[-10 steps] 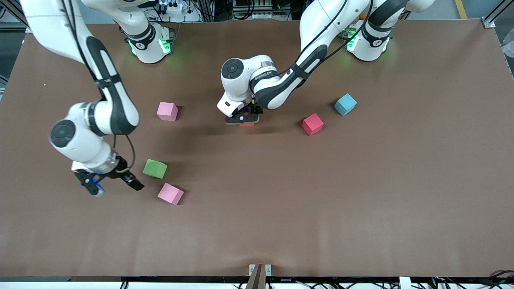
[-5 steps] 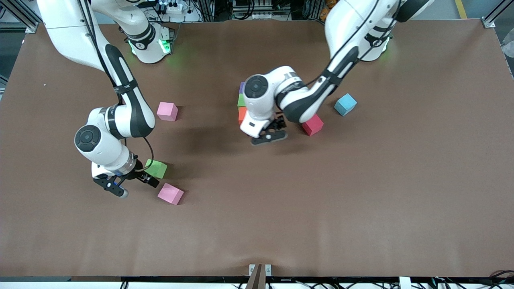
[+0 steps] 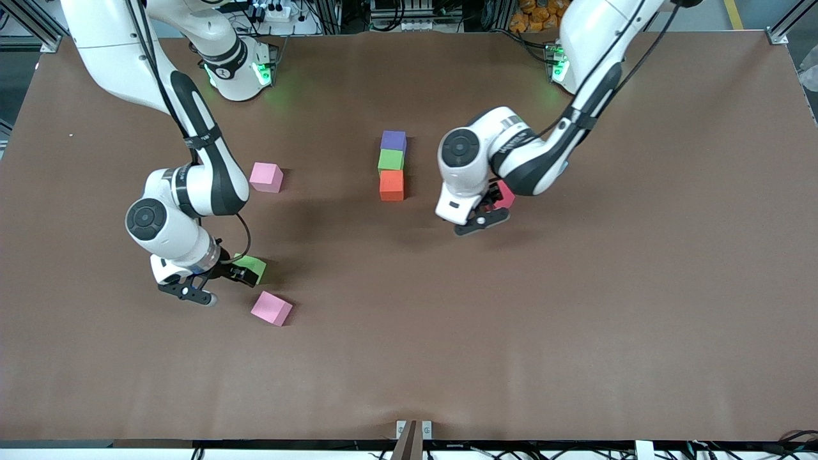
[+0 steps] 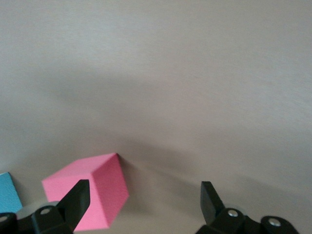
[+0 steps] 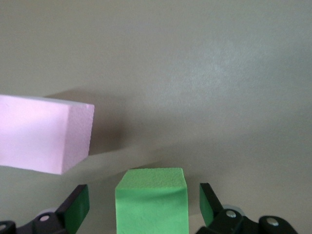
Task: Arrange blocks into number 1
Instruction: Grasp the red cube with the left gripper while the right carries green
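Note:
I should next grab the second green block [image 3: 255,264] by its opposite sides with my right gripper, to make the number 1 longer past the orange block [image 3: 392,185].
Purple [image 3: 393,140], green [image 3: 390,160] and orange [image 3: 392,185] blocks lie touching in a straight column at mid-table, purple farthest from the front camera. The red block [image 3: 506,194] lies toward the left arm's end, partly covered by my left gripper [image 3: 489,211]. That gripper is open, and in the left wrist view one finger [image 4: 75,200] stands in front of the red block [image 4: 92,187], which reaches partly into the gap between the jaws [image 4: 144,195]; the rest of the gap is bare table. My right gripper [image 3: 225,281] is open around the second green block [image 3: 255,264], which sits between the jaws [image 5: 144,202] untouched.
One pink cube [image 3: 266,177] lies farther from the front camera than the right gripper; another [image 3: 271,308] lies just nearer, close to the green block [image 5: 152,202]. A light blue cube [image 4: 7,192] sits beside the red block, hidden by the left arm in the front view.
The left arm left the orange block and swung to the red block, uncovering the three-block column. The right gripper slid in around the green block.

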You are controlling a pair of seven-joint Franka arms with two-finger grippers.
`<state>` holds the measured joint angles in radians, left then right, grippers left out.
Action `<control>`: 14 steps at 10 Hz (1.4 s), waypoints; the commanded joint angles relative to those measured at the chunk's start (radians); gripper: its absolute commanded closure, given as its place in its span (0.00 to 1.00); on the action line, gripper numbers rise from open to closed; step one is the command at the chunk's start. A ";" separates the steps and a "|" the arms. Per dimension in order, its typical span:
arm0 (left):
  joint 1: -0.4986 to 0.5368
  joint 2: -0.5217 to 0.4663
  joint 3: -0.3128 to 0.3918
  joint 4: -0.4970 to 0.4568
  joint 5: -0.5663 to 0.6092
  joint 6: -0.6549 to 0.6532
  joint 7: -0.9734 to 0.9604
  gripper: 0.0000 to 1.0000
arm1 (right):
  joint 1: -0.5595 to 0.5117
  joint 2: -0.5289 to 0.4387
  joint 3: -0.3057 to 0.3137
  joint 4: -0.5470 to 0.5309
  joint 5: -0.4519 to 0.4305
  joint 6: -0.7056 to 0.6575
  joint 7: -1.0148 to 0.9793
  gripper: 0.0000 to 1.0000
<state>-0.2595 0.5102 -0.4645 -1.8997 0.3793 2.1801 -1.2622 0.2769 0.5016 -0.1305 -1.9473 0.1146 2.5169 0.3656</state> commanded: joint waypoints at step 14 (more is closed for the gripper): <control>0.258 -0.130 -0.120 -0.341 -0.114 0.290 -0.143 0.00 | 0.481 -0.115 -0.124 -0.038 0.007 -0.023 0.237 0.46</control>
<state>-0.0048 0.3836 -0.5714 -2.2195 0.2837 2.4419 -1.3813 0.7176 0.3562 -0.2344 -2.0156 0.1161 2.4966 0.5957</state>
